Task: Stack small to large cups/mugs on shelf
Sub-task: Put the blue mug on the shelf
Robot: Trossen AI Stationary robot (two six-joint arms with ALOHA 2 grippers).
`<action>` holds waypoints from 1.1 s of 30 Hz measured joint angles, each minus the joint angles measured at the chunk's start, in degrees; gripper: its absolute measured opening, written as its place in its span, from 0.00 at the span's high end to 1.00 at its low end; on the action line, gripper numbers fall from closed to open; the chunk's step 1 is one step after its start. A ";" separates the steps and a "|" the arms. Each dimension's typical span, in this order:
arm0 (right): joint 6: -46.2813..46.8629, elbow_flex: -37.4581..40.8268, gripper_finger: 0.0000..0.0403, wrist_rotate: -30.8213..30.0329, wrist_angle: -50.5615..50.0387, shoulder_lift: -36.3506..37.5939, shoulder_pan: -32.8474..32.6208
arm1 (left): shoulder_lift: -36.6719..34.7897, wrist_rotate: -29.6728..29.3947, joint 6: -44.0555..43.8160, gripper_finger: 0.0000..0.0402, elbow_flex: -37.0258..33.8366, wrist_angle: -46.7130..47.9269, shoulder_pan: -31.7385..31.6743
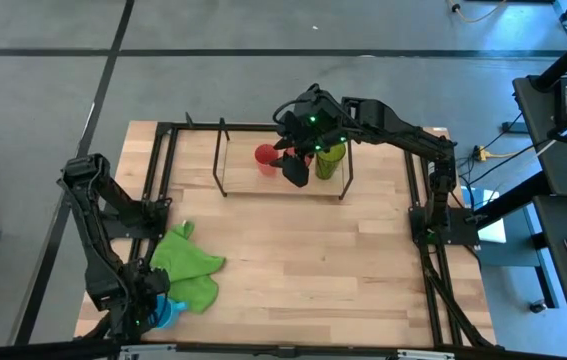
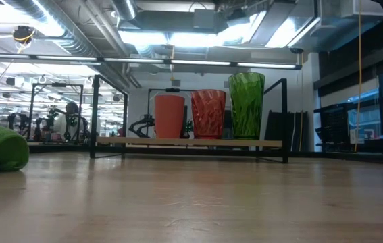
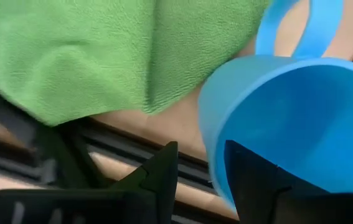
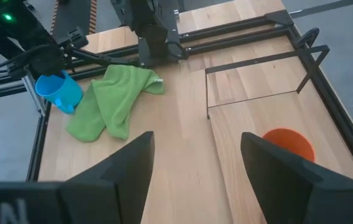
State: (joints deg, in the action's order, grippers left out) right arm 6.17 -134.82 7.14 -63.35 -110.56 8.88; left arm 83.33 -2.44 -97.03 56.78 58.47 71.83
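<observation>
The light-blue mug should go on the shelf, so my left gripper will next grab it by its side (image 3: pixel 216 146), about a quarter turn around from the mug's handle.
The shelf (image 2: pixel 191 143) stands at the table's far side. On its wooden base stand a small red cup (image 2: pixel 169 116), a red-orange tumbler (image 2: pixel 208 113) and a green tumbler (image 2: pixel 246 104), left to right. My right gripper (image 1: pixel 298 165) is open and empty above the shelf and hides the red-orange tumbler in the high view. The red cup (image 4: pixel 288 144) shows below it in the right wrist view. The light-blue mug (image 1: pixel 165 313) stands at the table's near left corner. My left gripper (image 3: pixel 201 168) is open over it, one finger inside and one outside. My left gripper comes at the mug from above, astride its wall (image 3: pixel 208 143) about a quarter turn around from the handle (image 3: pixel 313 31). A gap shows between the outer finger (image 3: pixel 160 177) and the wall. I cannot tell whether the inner finger (image 3: pixel 257 183) touches the wall.
A bright green cloth (image 1: pixel 188 268) lies crumpled beside the mug, toward the table's middle. The black metal frame (image 1: pixel 163 140) runs around the tabletop, and one rail passes close to the mug. Bare wood (image 1: pixel 323 260) lies between the shelf and the near edge.
</observation>
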 joint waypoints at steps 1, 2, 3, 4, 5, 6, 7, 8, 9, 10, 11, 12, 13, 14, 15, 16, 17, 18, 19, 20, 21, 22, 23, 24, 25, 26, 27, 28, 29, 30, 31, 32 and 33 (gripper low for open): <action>0.00 0.00 0.41 -0.02 0.00 0.00 0.00 | -0.01 0.07 0.00 0.69 -0.71 -1.41 0.00; 0.05 0.00 0.41 -0.02 0.00 0.00 0.02 | 0.00 0.17 0.02 0.69 -1.45 -2.75 0.00; 0.27 0.00 0.41 -0.02 -0.02 0.00 0.02 | -0.02 0.44 0.04 0.69 -2.12 -3.90 -0.02; 0.54 0.00 0.41 -0.02 -0.02 0.00 0.02 | -0.02 0.46 0.04 0.69 -2.84 -5.19 0.00; 0.76 0.00 0.41 -0.02 -0.08 0.00 0.02 | -0.02 0.48 0.00 0.69 -3.55 -6.51 0.00; 0.88 0.00 0.41 -0.04 -0.27 0.00 0.02 | -0.02 0.48 -0.14 0.70 -4.23 -7.46 -0.02; 1.00 0.00 0.41 -0.23 -0.50 0.00 0.02 | -0.02 0.48 -0.44 0.71 -4.78 -8.03 -0.17; 1.06 0.00 0.41 -0.76 -0.65 0.00 0.00 | 0.00 0.54 -1.00 0.73 -5.17 -8.33 -0.44; 1.09 0.00 0.41 -1.42 -0.89 0.00 0.00 | -0.01 0.77 -1.59 0.76 -5.37 -8.32 -0.86; 1.08 0.00 0.41 -2.15 -1.34 0.00 0.01 | -0.02 0.85 -1.74 0.79 -5.40 -8.09 -1.37; 1.11 0.00 0.41 -2.91 -1.81 0.00 0.02 | -0.02 0.79 -1.65 0.82 -5.40 -7.91 -1.87; 1.26 0.00 0.42 -3.68 -2.00 0.00 0.02 | -0.05 0.76 -1.46 0.86 -5.40 -7.83 -2.46; 1.39 0.00 0.43 -4.28 -2.07 -0.02 0.02 | -0.14 0.71 -1.34 0.91 -5.40 -7.62 -3.07; 1.51 0.00 0.45 -4.44 -2.15 -0.02 0.02 | -0.30 0.62 -0.87 0.95 -5.40 -7.07 -3.60; 1.51 0.00 0.47 -4.46 -2.25 -0.02 0.02 | -0.48 0.19 -0.45 0.97 -5.40 -6.51 -4.06; 1.62 0.00 0.50 -4.48 -2.25 -0.02 0.02 | -0.68 0.02 -0.04 0.98 -5.40 -5.81 -4.61; 1.92 0.00 0.53 -4.46 -2.27 -0.02 0.02 | -0.94 -0.08 0.14 0.98 -5.40 -4.78 -5.07; 2.29 0.00 0.56 -4.31 -2.29 -0.02 0.02 | -1.35 -0.35 0.15 0.98 -5.40 -3.65 -5.51; 2.45 0.00 0.59 -3.91 -2.37 -0.02 0.02 | -1.96 -0.57 0.13 0.98 -5.40 -2.61 -5.92; 2.56 0.00 0.63 -3.36 -2.47 -0.02 0.02 | -2.71 -1.25 0.15 0.98 -5.38 -1.84 -6.26; 2.59 0.00 0.66 -2.78 -2.52 -0.02 0.02 | -3.60 -2.25 0.24 0.99 -5.09 -0.65 -6.52; 2.60 0.00 0.69 -2.50 -2.62 0.03 0.02 | -4.64 -3.39 0.58 0.99 -4.60 0.85 -6.77; 2.58 0.00 0.72 -2.29 -2.99 0.27 0.02 | -5.68 -4.28 1.24 0.99 -3.93 2.54 -7.09; 2.56 0.00 0.75 -2.18 -3.22 0.46 0.02 | -6.74 -4.99 1.55 0.99 -3.20 4.34 -7.47; 2.56 0.00 0.79 -2.12 -3.06 0.82 0.00 | -7.89 -5.63 2.08 0.99 -2.42 6.46 -7.85; 2.64 0.00 0.82 -2.14 -3.24 1.39 0.16 | -9.05 -6.25 2.92 0.99 -1.67 8.61 -8.36; 2.70 0.00 0.85 -2.36 -3.65 1.77 0.32 | -10.28 -6.97 3.98 0.99 -0.75 10.45 -8.97; 2.75 -0.02 0.88 -3.17 -3.77 2.35 0.45 | -11.64 -7.53 4.94 0.99 0.42 11.91 -9.78; 2.78 -0.02 0.90 -4.37 -4.56 2.93 0.73 | -12.95 -8.10 6.24 0.99 1.60 13.46 -10.77; 2.95 -0.02 0.92 -6.00 -5.80 3.49 0.93 | -14.20 -8.74 6.93 0.99 2.77 15.44 -12.01; 3.71 -0.02 0.94 -7.74 -6.66 4.14 1.23 | -15.55 -9.02 7.08 0.99 3.82 17.74 -13.65; 4.34 -0.02 0.95 -9.02 -7.48 4.73 1.58 | -16.87 -8.88 6.60 0.99 4.74 20.18 -15.63; 5.32 -0.02 0.96 -10.36 -8.44 5.43 1.94 | -18.30 -8.93 6.04 0.99 5.68 22.58 -18.13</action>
State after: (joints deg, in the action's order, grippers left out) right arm 11.49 -134.85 -3.22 -71.79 -105.13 10.82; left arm 65.03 -11.36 -91.00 62.46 81.04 53.70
